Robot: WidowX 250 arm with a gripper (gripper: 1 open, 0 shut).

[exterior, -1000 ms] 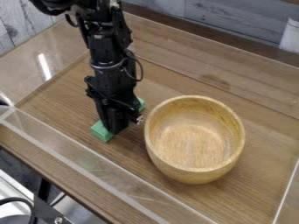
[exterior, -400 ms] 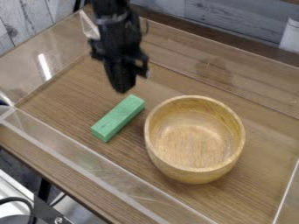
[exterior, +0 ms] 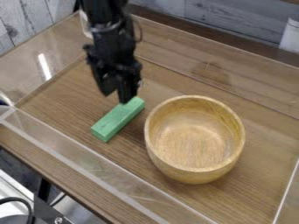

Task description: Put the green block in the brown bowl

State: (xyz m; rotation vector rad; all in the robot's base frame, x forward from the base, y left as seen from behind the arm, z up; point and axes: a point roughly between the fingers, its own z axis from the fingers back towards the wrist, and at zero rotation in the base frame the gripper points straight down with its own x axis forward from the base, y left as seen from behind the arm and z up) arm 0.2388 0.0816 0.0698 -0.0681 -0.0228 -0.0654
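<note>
I will grab the green block next with my gripper by its middle to put it in the brown bowl.
The green block lies flat on the wooden table, set diagonally just left of the brown bowl, with a small gap between them. The bowl is empty and upright. My gripper points straight down, right over the block's upper end. Its black fingers are spread open with nothing between them. The fingertips hover close above the block; whether they touch it I cannot tell.
A clear plastic wall runs along the front and left edges of the table. The arm rises toward the top of the view. A wood-plank wall stands behind the table.
A second ago the shut gripper stood low over the block's middle. It rose, shifted toward the block's upper end, and its jaws have opened. The block now shows almost in full.
</note>
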